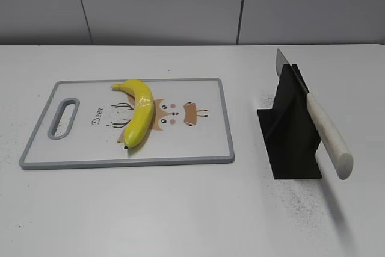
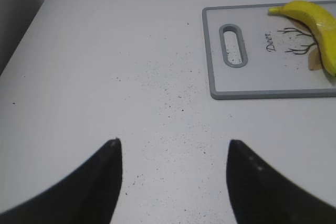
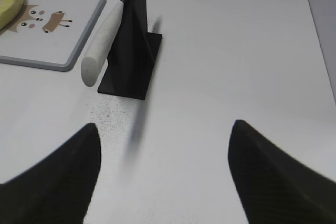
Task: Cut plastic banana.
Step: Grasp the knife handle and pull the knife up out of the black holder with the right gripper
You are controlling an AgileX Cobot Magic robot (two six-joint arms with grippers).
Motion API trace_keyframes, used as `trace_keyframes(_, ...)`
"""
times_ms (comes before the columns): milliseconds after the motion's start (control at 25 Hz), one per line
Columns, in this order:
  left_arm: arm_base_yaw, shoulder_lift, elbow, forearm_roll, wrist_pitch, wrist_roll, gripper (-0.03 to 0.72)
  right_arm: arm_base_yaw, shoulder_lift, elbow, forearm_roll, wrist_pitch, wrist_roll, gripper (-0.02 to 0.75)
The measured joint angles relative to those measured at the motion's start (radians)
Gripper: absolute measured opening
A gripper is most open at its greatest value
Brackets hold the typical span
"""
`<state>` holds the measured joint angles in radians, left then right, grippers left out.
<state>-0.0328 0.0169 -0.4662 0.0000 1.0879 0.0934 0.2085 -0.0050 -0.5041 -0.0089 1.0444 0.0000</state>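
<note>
The knife should be grabbed next by its white handle (image 1: 329, 136) with my right gripper, to cut the plastic banana (image 1: 137, 112).
The plastic banana (image 1: 137, 112) is bright yellow with dark tips and lies on the grey-rimmed cutting board (image 1: 224, 118). It also shows in the left wrist view (image 2: 317, 24) and the right wrist view (image 3: 9, 2). A knife with a white handle (image 1: 329, 136) rests slanted in a black stand (image 1: 289, 130), also in the right wrist view (image 3: 102, 38). My left gripper (image 2: 173, 148) is open and empty over bare table, left of the board. My right gripper (image 3: 165, 132) is open and empty, in front of the stand. Neither gripper shows in the exterior view.
The white table (image 1: 180, 209) carries dark specks around the stand and left of the board. The board has a handle slot (image 2: 232, 44) at its left end. A grey wall runs behind the table.
</note>
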Motion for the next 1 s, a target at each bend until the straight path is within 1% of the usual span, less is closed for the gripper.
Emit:
trace_keyframes(120,0.000,0.000,0.000,0.000,0.000,0.000,0.588,0.000,0.049,-0.012,-0.004,0.000,0.020,0.572)
trace_keyframes(280,0.000,0.000,0.000,0.000,0.000,0.000,0.588,0.000,0.174,-0.067,-0.010,0.000,0.027,0.572)
trace_keyframes(600,0.000,0.000,0.000,0.000,0.000,0.000,0.588,0.000,0.482,-0.239,-0.009,0.024,0.054,0.572)
trace_keyframes(800,0.000,0.000,0.000,0.000,0.000,0.000,0.588,0.000,0.672,-0.346,-0.009,0.083,0.069,0.572)
trace_keyframes(1000,0.000,0.000,0.000,0.000,0.000,0.000,0.588,0.005,0.867,-0.418,0.000,0.163,0.075,0.572)
